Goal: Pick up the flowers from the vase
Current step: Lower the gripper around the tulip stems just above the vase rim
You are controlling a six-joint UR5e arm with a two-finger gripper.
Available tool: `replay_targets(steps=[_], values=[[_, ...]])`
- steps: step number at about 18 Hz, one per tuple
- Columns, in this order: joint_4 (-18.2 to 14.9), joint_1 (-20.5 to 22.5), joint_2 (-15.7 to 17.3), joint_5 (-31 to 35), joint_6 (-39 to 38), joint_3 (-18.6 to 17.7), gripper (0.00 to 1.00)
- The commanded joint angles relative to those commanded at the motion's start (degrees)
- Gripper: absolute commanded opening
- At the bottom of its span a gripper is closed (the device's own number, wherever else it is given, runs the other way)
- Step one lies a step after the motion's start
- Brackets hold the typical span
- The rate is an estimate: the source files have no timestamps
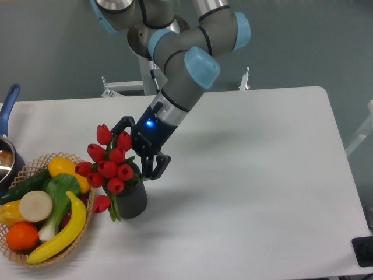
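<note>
The green stems of the flowers are the part my gripper will grab next, to pick the flowers (109,163) up out of the dark grey vase (133,202).
The flowers (109,163), a bunch of red closed tulip buds with green stems, stand in the small dark grey vase (133,202) on the white table, left of centre. One bud droops low on the vase's left side. My gripper (134,151) comes in from the upper right and sits against the bunch's right side, just above the vase's mouth. Its jaws are spread wide: one black finger (120,125) is by the top buds, the other (156,166) is by the vase's rim. Whether the fingers touch the buds cannot be told.
A woven basket (78,233) of fruit and vegetables stands right beside the vase on its left. A pot with a blue handle (8,108) is at the left edge. A dark object (363,251) sits at the table's front right corner.
</note>
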Motion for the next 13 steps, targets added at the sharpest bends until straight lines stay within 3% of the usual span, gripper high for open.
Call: replay_targets(steps=[10, 12, 13], values=[[0.35, -1.06, -1.50, -0.53, 0.26, 1.23, 1.00], [0.44, -1.06, -1.50, -0.53, 0.26, 1.50, 0.95], [0.44, -1.06, -1.50, -0.53, 0.26, 1.50, 0.89]])
